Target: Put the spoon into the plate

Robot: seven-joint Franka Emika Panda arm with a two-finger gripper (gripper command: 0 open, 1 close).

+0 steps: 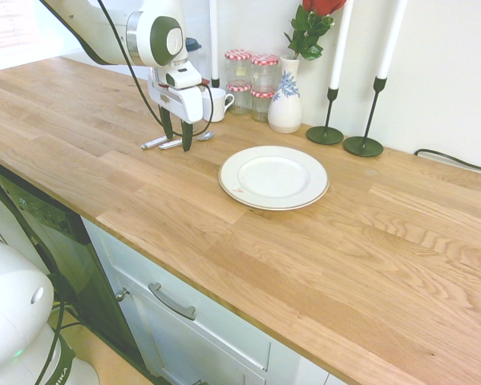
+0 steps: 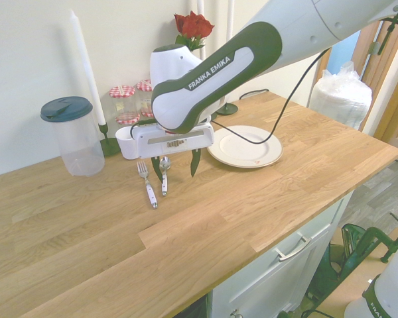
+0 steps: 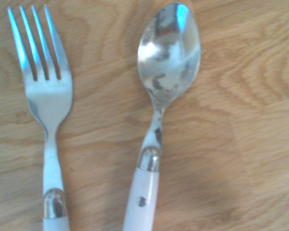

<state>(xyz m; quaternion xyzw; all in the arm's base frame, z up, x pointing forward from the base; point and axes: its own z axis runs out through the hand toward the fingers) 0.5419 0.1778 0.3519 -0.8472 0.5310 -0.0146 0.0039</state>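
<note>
I need to grab the spoon with my gripper next by its pale handle (image 1: 171,144), where the sides are straight, because the spoon's bowl (image 1: 206,136) is wide and round.
The spoon (image 1: 194,139) (image 2: 164,173) lies flat on the wooden counter, with a silvery bowl and a pale handle. The wrist view shows the spoon (image 3: 168,53) close up, beside a white-handled fork (image 3: 45,72) (image 2: 146,183) that lies parallel to it. My gripper (image 1: 177,135) (image 2: 177,168) is open and hangs low over the spoon, its dark fingers down near the counter on either side of it. Nothing is held. The white plate (image 1: 234,183) (image 2: 220,154) with a thin gold edge sits empty on the counter, a short way beyond the cutlery towards the candlesticks.
Against the wall stand a white mug (image 1: 218,103), red-lidded jars (image 1: 252,80), a vase with a rose (image 1: 286,100) and three candlesticks (image 1: 362,144). A plastic jug with a teal lid (image 2: 73,136) stands on the other side of the cutlery.
</note>
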